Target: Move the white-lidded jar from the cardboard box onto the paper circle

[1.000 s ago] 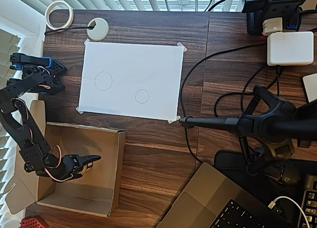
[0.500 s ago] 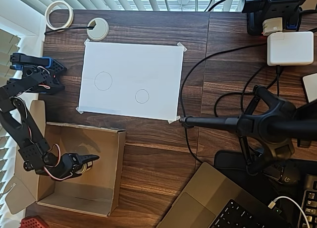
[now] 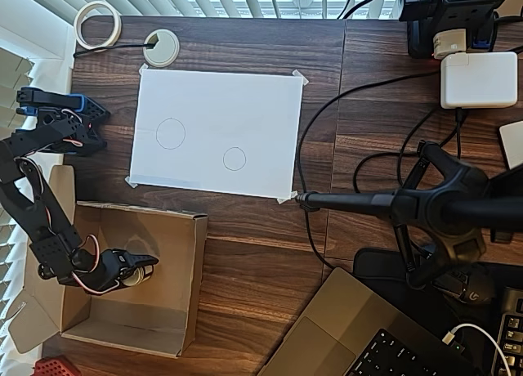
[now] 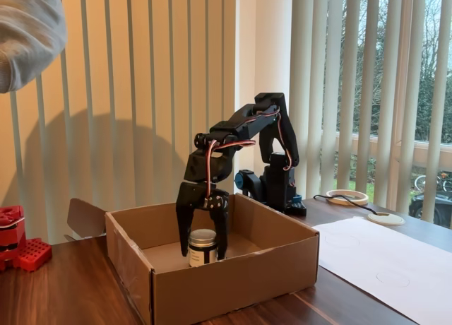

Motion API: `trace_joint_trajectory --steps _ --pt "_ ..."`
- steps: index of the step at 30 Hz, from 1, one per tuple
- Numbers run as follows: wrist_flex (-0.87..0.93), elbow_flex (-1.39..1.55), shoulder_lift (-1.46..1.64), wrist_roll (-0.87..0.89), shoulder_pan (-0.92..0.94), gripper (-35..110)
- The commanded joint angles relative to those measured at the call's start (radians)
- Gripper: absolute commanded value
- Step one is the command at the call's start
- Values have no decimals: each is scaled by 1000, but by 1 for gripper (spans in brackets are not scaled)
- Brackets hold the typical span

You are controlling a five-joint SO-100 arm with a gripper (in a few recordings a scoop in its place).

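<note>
Next, my gripper grabs the round sides of the jar [image 3: 145,275], to set it upright on the paper circle [image 3: 234,158].
The silver-lidded jar [image 4: 203,246] stands upright on the floor of the cardboard box [image 4: 233,282]. From overhead, a sliver of the jar [image 3: 145,275] shows near the middle of the box [image 3: 199,278]. My gripper [image 4: 203,253] reaches down into the box, open, with one finger on each side of the jar, close to its sides. In the overhead view the gripper [image 3: 140,272] points right and covers most of the jar. The paper circle [image 3: 234,158] is drawn on the taped white sheet [image 3: 216,98], up and to the right of the box, with nothing on it.
A larger pencil circle [image 3: 170,133] lies left of the small one. A tape roll [image 3: 98,24] and a desk grommet [image 3: 161,47] sit at the far edge. Cables, a tripod arm [image 3: 359,203], a white charger [image 3: 478,79] and a laptop [image 3: 343,335] crowd the right side.
The gripper has shifted left and sunk lower into the box, so its fingers now straddle the jar. The jar has not moved.
</note>
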Motion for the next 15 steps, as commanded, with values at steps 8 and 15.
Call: trace_joint_trajectory --steps 8,15 --pt "-64 41 163 -11 6 11" --pt "-172 97 249 11 -29 7"
